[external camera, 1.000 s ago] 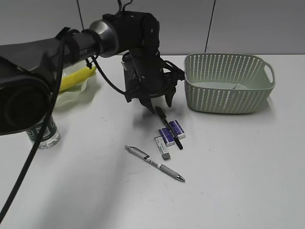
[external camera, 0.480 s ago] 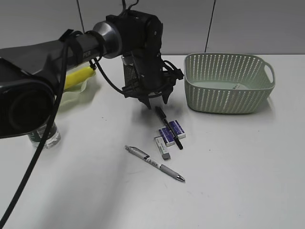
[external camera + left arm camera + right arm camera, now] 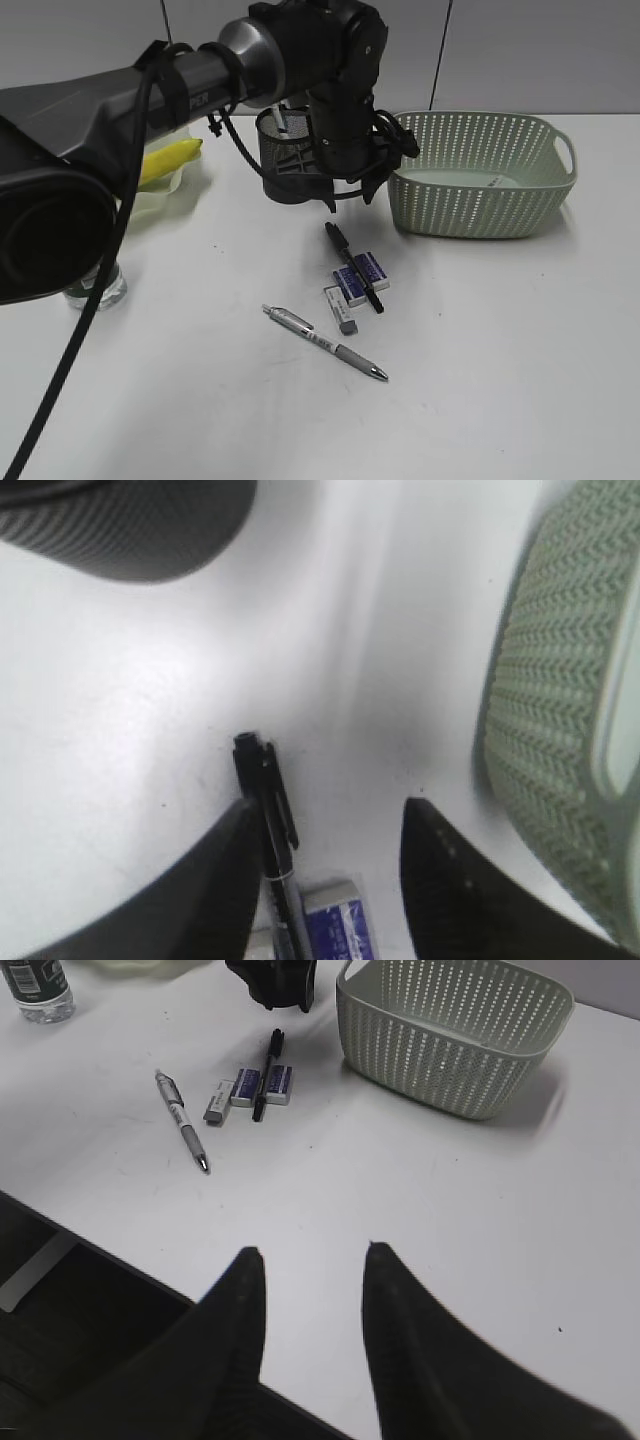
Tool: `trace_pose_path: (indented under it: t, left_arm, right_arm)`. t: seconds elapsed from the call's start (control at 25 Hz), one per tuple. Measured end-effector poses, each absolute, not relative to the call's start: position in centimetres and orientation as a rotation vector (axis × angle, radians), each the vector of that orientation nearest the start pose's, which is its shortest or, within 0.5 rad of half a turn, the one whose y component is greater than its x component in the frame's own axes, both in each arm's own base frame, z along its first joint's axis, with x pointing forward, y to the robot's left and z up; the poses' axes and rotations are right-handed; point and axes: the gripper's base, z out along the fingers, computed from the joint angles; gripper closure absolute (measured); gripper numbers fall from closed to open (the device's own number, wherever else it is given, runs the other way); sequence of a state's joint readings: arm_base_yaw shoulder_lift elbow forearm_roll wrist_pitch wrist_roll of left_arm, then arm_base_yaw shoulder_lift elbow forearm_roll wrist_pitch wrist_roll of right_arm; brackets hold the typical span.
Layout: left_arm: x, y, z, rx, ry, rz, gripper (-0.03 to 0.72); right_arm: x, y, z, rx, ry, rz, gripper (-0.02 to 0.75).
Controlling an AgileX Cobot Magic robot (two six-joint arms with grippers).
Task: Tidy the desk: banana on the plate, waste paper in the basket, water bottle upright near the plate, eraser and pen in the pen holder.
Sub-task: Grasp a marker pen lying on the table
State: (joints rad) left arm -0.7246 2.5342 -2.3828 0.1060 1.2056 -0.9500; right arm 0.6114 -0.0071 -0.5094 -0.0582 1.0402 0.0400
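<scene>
My left gripper grips the black pen by its clip half [image 3: 340,243] next, since erasers lie close on both sides of the pen's other half.
My left gripper [image 3: 348,198] hangs open and empty above the desk [image 3: 480,340], between the black mesh pen holder [image 3: 285,160] and the pale-green basket [image 3: 480,170]. In the left wrist view the black pen [image 3: 270,810] lies below my left gripper [image 3: 330,805], by the left finger, with a blue eraser [image 3: 335,920] beside it. A silver pen [image 3: 325,343] lies nearer the front. The banana [image 3: 165,160] rests on the plate [image 3: 150,200]. The water bottle [image 3: 95,285] stands upright, partly behind the arm. A small marked scrap [image 3: 497,181], perhaps the waste paper, lies in the basket. My right gripper [image 3: 310,1250] is open over the desk's front edge.
Two blue erasers [image 3: 370,270] and a small grey one [image 3: 342,310] lie around the black pen [image 3: 352,265]. A pale stick-like thing [image 3: 283,120] stands in the pen holder. The left arm spans the left half of the exterior view.
My left gripper has risen and shifted right and back, from just over the black pen's top end to beside the pen holder. It holds nothing. The right gripper has not moved.
</scene>
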Motion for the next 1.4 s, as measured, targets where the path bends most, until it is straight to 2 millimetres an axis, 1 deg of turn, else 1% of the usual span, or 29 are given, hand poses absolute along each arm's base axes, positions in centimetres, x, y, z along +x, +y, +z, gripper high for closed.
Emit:
trace_pose_path:
  t: [0.28, 0.56, 0.8, 1.2, 1.4]
  left_arm:
    - [40.4, -34.6, 17.1, -0.349, 2.841, -0.216, 0.347]
    - [40.4, -34.8, 15.2, -0.353, 2.867, -0.179, 0.352]
    - [40.1, -35.2, 15.2, -0.375, 2.853, -0.164, 0.353]
    - [39.8, -35.5, 15.1, -0.385, 2.869, -0.186, 0.354]
    - [39.1, -35.8, 14.2, -0.377, 2.906, -0.164, 0.358]
  right_arm:
    - [-0.3, -0.7, 28.2, -0.568, 1.942, 0.346, 0.461]
    - [-0.3, -0.7, 28.2, -0.568, 1.942, 0.346, 0.461]
    - [-0.3, -0.7, 28.2, -0.568, 1.942, 0.346, 0.461]
    - [-0.3, -0.7, 28.2, -0.568, 1.942, 0.346, 0.461]
    - [-0.3, -0.7, 28.2, -0.568, 1.942, 0.346, 0.461]
